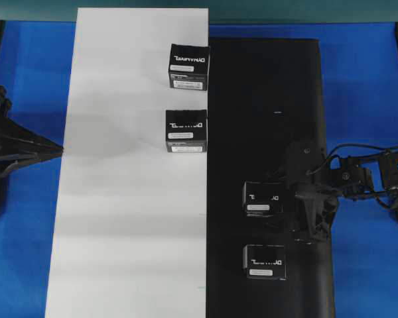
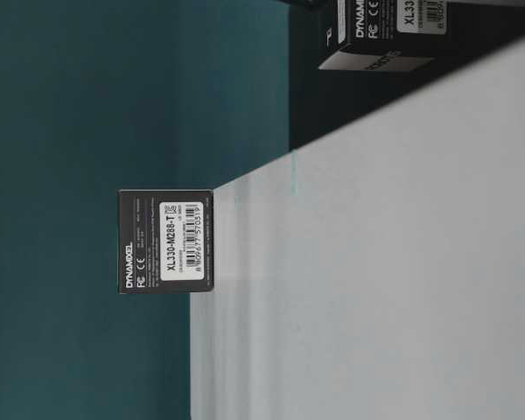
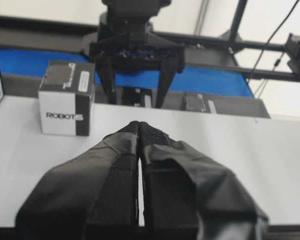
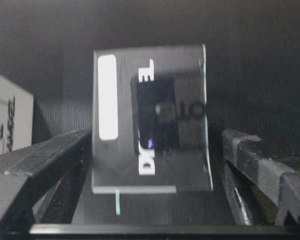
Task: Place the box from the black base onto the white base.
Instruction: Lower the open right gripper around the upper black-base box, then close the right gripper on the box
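Note:
I will close my right gripper, because its fingers are on either side of the black box in the right wrist view. It would catch the box if it closed now.
Two black boxes stand on the black base [image 1: 265,106]: one [image 1: 263,199] and one nearer the front [image 1: 265,261]. My right gripper [image 1: 286,202] is open, with a finger on each side of the first box. In the right wrist view that box [image 4: 150,120] sits between the fingers [image 4: 40,165] with a gap on both sides. Two more boxes [image 1: 189,66] [image 1: 186,131] stand on the white base [image 1: 132,218] along its right edge. My left gripper [image 1: 60,151] is shut and empty at the white base's left edge; it also shows in the left wrist view [image 3: 139,126].
In the right wrist view a neighbouring box [image 4: 7,125] sits just left of the gripper. The left wrist view shows a box [image 3: 67,97] on the white base and the right arm [image 3: 135,55] beyond. Blue table [image 1: 365,99] surrounds both bases.

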Robot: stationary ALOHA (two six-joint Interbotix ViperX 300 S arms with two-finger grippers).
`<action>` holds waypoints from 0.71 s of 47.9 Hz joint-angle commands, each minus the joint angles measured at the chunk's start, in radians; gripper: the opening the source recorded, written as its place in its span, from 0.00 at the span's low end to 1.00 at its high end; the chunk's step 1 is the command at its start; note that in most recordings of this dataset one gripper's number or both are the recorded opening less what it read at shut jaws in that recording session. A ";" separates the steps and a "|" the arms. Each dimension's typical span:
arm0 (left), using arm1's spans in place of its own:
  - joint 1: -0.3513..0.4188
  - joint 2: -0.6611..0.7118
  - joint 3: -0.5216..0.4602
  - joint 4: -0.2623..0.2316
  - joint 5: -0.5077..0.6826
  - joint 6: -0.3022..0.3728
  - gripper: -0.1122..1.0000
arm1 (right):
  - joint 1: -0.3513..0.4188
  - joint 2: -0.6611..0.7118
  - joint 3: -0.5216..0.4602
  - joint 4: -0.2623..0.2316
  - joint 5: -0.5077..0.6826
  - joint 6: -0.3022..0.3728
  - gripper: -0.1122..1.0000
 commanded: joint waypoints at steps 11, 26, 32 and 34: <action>-0.002 0.003 -0.021 0.003 -0.005 -0.002 0.10 | 0.006 0.021 -0.011 -0.002 -0.023 -0.002 1.00; -0.002 -0.003 -0.021 0.003 -0.003 -0.002 0.10 | 0.014 0.021 -0.008 -0.002 -0.023 0.002 0.94; -0.002 -0.008 -0.021 0.003 0.005 -0.002 0.10 | 0.014 0.021 -0.009 -0.002 -0.023 0.003 0.81; -0.002 -0.008 -0.021 0.003 0.006 -0.002 0.10 | 0.017 0.021 -0.009 -0.003 -0.023 0.003 0.75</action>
